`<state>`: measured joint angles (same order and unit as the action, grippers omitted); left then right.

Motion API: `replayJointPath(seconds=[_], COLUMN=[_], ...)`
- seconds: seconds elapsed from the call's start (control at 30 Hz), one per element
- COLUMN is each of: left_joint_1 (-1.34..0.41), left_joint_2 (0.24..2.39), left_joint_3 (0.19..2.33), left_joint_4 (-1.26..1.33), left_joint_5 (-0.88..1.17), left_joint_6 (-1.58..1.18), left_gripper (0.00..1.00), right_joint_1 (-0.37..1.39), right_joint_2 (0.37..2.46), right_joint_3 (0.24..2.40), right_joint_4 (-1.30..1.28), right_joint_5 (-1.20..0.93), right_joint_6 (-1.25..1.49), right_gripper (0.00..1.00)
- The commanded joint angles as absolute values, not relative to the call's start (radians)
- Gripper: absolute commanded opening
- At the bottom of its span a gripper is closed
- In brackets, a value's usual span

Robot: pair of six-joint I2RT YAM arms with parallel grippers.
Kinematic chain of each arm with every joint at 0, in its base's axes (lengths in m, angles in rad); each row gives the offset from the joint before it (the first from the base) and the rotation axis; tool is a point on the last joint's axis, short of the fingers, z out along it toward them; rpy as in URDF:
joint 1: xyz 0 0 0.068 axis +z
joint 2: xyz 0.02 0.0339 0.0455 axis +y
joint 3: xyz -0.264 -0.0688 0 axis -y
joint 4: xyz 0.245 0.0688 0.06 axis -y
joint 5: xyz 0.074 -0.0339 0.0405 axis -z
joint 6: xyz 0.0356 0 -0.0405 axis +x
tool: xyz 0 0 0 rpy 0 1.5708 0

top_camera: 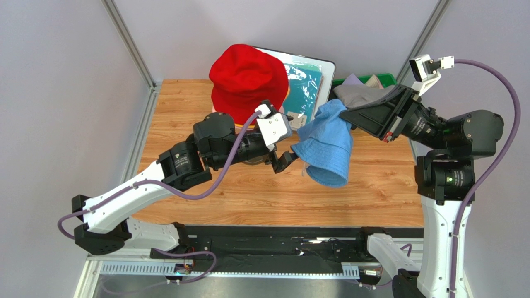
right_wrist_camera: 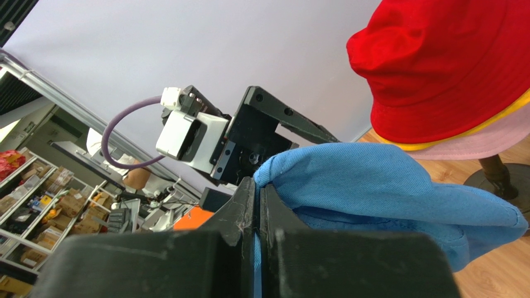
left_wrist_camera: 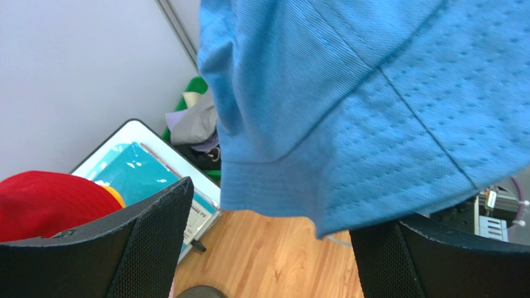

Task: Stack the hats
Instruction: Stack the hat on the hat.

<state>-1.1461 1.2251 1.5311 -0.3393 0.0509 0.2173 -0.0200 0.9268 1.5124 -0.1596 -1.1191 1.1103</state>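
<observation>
The blue hat has to be held open for stacking over the red hat (top_camera: 247, 77). My left gripper needs to grab the blue hat's free brim (top_camera: 305, 153) next, opposite my right gripper.
A red hat (top_camera: 247, 77) tops the stack at the back of the table, over an orange-yellow brim (right_wrist_camera: 505, 117) and a pink brim (right_wrist_camera: 482, 144). A blue hat (top_camera: 326, 148) hangs above the table, with my right gripper (top_camera: 344, 114) shut on its upper edge; cloth shows between the closed jaws of the right gripper (right_wrist_camera: 257, 186). My left gripper (top_camera: 293, 141) stands open beside the blue hat's left brim. In the left wrist view the blue hat (left_wrist_camera: 348, 112) fills the top, its brim hanging just above the left gripper (left_wrist_camera: 267, 248), which holds nothing.
A teal sheet in a white frame (top_camera: 306, 81) leans behind the stack. A green bin (top_camera: 378, 79) at the back right holds more cloth hats (top_camera: 357, 94). The stack's dark round base (right_wrist_camera: 501, 181) rests on the wooden table (top_camera: 249, 198).
</observation>
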Motion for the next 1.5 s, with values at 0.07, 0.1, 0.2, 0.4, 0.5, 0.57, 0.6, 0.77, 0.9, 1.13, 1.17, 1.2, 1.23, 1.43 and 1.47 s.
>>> replayJointPath(seconds=[0.07, 0.1, 0.2, 0.4, 0.5, 0.57, 0.6, 0.77, 0.9, 1.13, 1.17, 1.2, 1.23, 1.43, 1.47], left_joint_1=[-1.155, -1.155, -1.154, -1.154, -1.155, -1.154, -1.154, -1.154, -1.155, -1.161, -1.161, -1.16, -1.16, -1.16, -1.16], left_joint_2=[1.203, 1.206, 1.221, 1.276, 1.388, 1.477, 1.508, 1.666, 1.707, 1.785, 1.795, 1.808, 1.818, 1.855, 1.861], left_joint_3=[1.562, 1.568, 1.604, 1.794, 2.027, 2.182, 2.231, 2.451, 2.464, 2.494, 2.494, 2.496, 2.496, 2.511, 2.511], left_joint_4=[-0.193, -0.189, -0.184, -0.285, -0.5, -0.636, -0.682, -0.848, -0.838, -0.819, -0.816, -0.815, -0.815, -0.816, -0.815], left_joint_5=[0.067, 0.077, 0.11, 0.025, -0.038, -0.078, -0.098, -0.15, -0.205, -0.255, -0.261, -0.271, -0.276, -0.317, -0.324], left_joint_6=[0.242, 0.236, 0.227, 0.227, 0.193, 0.16, 0.146, 0.089, 0.083, 0.103, 0.107, 0.112, 0.12, 0.152, 0.161], left_gripper=[0.75, 0.69, 0.23, 0.0, 0.0, 0.0, 0.0, 0.0, 0.0, 0.0, 0.0, 0.0, 0.0, 0.0, 0.0], right_joint_1=[-0.005, -0.005, -0.005, -0.005, -0.005, -0.005, -0.005, -0.005, -0.005, -0.005, -0.005, -0.005, -0.005, -0.005, -0.005], right_joint_2=[0.916, 0.916, 0.923, 0.943, 0.91, 0.847, 0.825, 0.651, 0.574, 0.603, 0.607, 0.615, 0.621, 0.664, 0.667], right_joint_3=[1.491, 1.485, 1.459, 1.529, 1.559, 1.536, 1.525, 1.448, 1.411, 1.422, 1.422, 1.422, 1.419, 1.352, 1.335], right_joint_4=[-0.083, -0.077, -0.095, -0.495, -0.705, -0.727, -0.736, -0.697, -0.696, -0.721, -0.721, -0.721, -0.722, -0.703, -0.693], right_joint_5=[-1.146, -1.146, -1.138, -0.949, -0.753, -0.665, -0.596, -0.572, -0.578, -0.557, -0.551, -0.548, -0.542, -0.548, -0.551], right_joint_6=[1.163, 1.164, 1.132, 0.74, 0.592, 0.554, 0.543, 0.503, 0.497, 0.496, 0.495, 0.494, 0.491, 0.482, 0.48], right_gripper=[0.0, 0.0, 0.0, 0.28, 0.59, 0.68, 0.7, 0.79, 0.8, 0.78, 0.78, 0.78, 0.77, 0.74, 0.74])
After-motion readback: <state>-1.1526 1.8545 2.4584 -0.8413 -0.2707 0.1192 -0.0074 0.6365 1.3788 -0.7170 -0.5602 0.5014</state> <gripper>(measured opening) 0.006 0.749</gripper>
